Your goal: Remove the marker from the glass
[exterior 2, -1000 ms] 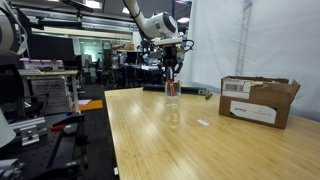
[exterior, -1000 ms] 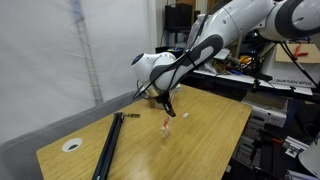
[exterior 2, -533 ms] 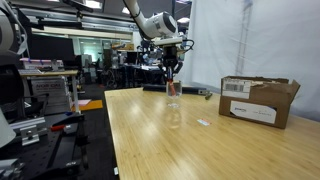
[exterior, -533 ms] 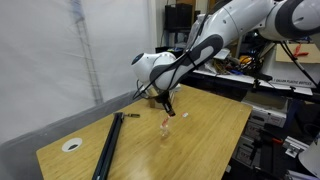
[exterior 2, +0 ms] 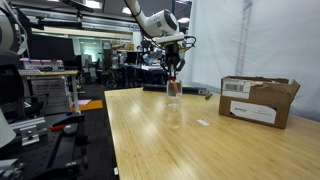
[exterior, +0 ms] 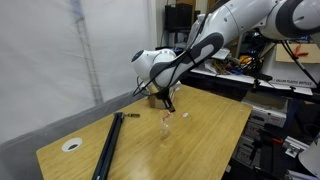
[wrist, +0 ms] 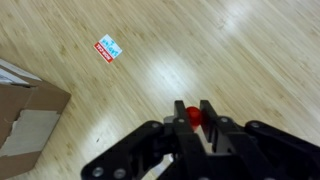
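Note:
My gripper's two black fingers are pinching the red end of the marker, so the marker (exterior 2: 172, 82) would come up out of the glass (exterior 2: 173, 113) with my gripper if I lifted it now.
My gripper (exterior: 165, 103) is shut on the marker (exterior 2: 172, 82), a thin white stick with red parts that hangs upright from the fingers above the table. In the wrist view its red end (wrist: 192, 116) shows pinched between the two black fingers of the gripper (wrist: 193, 110). The small clear glass (exterior 2: 173, 113) stands on the wooden table right under the gripper and is faint in an exterior view (exterior: 163, 128). The marker's lower tip is still inside the glass. The glass does not show in the wrist view.
An open cardboard box (exterior 2: 258, 100) stands on the table beside the glass and shows in the wrist view (wrist: 25, 120). A small red and white label (wrist: 108, 48) lies flat on the wood. A long black bar (exterior: 108, 145) and a white cable grommet (exterior: 71, 144) lie near the table's end.
My gripper has risen a little with the marker held in it. The glass has stayed in place.

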### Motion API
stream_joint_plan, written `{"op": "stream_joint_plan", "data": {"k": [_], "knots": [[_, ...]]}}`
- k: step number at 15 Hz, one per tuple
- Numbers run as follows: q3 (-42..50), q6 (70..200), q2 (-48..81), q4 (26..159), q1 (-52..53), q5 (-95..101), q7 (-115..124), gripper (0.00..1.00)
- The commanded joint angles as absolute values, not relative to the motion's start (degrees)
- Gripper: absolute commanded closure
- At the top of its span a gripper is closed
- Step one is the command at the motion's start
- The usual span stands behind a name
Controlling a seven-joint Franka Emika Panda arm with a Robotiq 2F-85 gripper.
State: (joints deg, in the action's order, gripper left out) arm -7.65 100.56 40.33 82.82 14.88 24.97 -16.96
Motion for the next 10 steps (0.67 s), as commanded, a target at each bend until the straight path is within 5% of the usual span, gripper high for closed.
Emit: {"op": "stream_joint_plan", "data": {"k": [1, 10], "knots": [[-6.43, 97.42, 38.82, 82.64, 16.54, 27.38, -16.03, 0.95], [-7.14, 84.52, 36.19, 80.42, 18.5, 29.54, -16.85, 0.95]]}}
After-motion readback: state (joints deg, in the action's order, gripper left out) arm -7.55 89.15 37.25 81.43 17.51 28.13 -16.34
